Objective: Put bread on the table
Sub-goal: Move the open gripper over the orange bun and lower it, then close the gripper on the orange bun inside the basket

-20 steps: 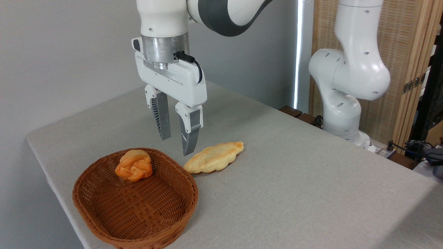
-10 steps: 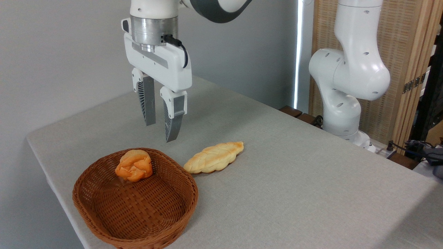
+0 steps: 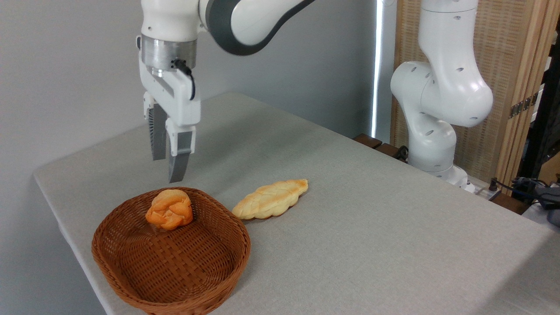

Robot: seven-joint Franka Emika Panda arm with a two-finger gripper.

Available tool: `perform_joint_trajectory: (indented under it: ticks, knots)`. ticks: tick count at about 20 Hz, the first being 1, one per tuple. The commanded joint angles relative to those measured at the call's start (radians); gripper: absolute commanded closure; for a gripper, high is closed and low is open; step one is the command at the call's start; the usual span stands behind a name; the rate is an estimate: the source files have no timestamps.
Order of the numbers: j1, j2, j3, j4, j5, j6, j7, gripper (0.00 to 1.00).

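The knotted bun has to go from the basket (image 3: 114, 268) onto the table, so my gripper should grab the bun's rounded sides next.
The bread (image 3: 169, 209), a small orange-golden knotted bun, lies at the far end of the brown wicker basket (image 3: 114, 268). My gripper (image 3: 166, 169) hangs above the bun and slightly behind it, pointing down, well clear of it. Its fingers are open with nothing between them, and they partly overlap from this angle. The table (image 3: 372, 236) is a light grey cloth-like top that carries the basket at its front left.
A longer pale-yellow braided loaf (image 3: 271, 199) rests on the table just right of the basket. The arm's white base (image 3: 431, 140) stands at the table's far right edge. A grey wall runs behind.
The gripper has swung left from above the braided loaf to above the basket's far end, and turned about its axis. Both breads stay where they were.
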Motion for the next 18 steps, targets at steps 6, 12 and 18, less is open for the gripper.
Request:
perform_joint_trajectory:
  ticks: [6, 12, 18]
  knots:
    - [-0.021, 0.076, -0.002, 0.010, 0.000, 0.043, 0.095, 0.00]
    - [-0.020, 0.109, 0.001, 0.012, 0.001, 0.046, 0.096, 0.00]
    - [-0.018, 0.145, 0.009, 0.012, 0.043, 0.047, 0.116, 0.00]
